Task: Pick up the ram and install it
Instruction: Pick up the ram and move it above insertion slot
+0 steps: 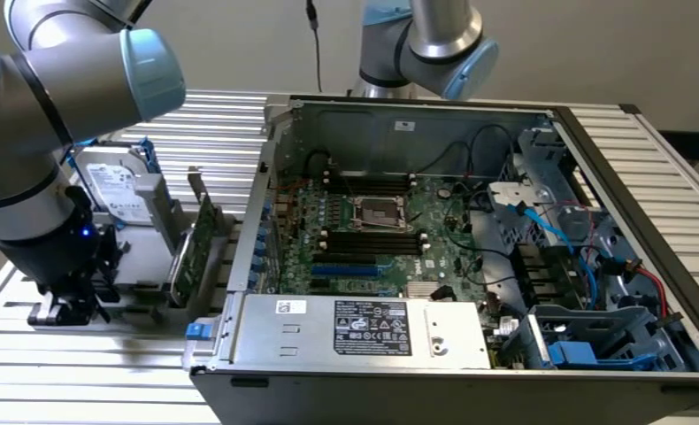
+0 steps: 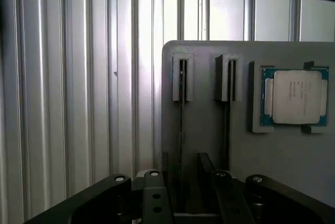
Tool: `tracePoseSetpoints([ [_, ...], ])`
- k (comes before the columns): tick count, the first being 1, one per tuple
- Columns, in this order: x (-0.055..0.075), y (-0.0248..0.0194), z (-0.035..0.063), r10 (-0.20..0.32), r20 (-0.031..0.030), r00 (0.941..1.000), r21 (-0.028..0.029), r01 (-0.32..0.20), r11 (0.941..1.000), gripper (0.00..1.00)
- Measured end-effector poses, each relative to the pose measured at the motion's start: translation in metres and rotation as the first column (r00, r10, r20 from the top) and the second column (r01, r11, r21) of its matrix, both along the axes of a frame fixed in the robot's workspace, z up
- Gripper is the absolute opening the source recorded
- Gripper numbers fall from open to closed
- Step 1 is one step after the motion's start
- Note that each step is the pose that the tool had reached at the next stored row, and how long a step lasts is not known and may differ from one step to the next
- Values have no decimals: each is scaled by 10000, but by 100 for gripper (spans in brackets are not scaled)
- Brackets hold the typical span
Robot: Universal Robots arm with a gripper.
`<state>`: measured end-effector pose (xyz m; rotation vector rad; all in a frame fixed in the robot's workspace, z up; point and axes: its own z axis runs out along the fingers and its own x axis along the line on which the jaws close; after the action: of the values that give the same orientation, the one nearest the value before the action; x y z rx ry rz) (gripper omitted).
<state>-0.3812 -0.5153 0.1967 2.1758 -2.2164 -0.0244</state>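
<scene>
The grey holder is holding the end of the ram. My gripper should pinch the ram next by the free middle of its upper edge.
Two ram sticks stand on edge in slots of a grey holder, seen as thin dark lines: one ram and a second ram. My gripper is open just above the holder, and the first stick's line runs in between its black fingers. In the exterior view the gripper hangs low over the grey holder, at that view's left of the open computer case. The motherboard's black memory slots lie beside the processor socket.
A processor chip sits in a recess of the holder. A hard drive and a green expansion card stand upright on the holder near the arm. Cables and a power supply crowd the case. A ribbed metal table lies underneath.
</scene>
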Motion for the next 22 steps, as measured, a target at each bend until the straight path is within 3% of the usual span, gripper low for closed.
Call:
tracePoseSetpoints([
  [7,0,0,-11,-6,-3,10000,-2,6,10000,34],
  [10,0,0,-15,-5,-2,10000,-2,5,10000,21],
  [22,0,0,-29,-6,-3,10000,-2,6,10000,14],
])
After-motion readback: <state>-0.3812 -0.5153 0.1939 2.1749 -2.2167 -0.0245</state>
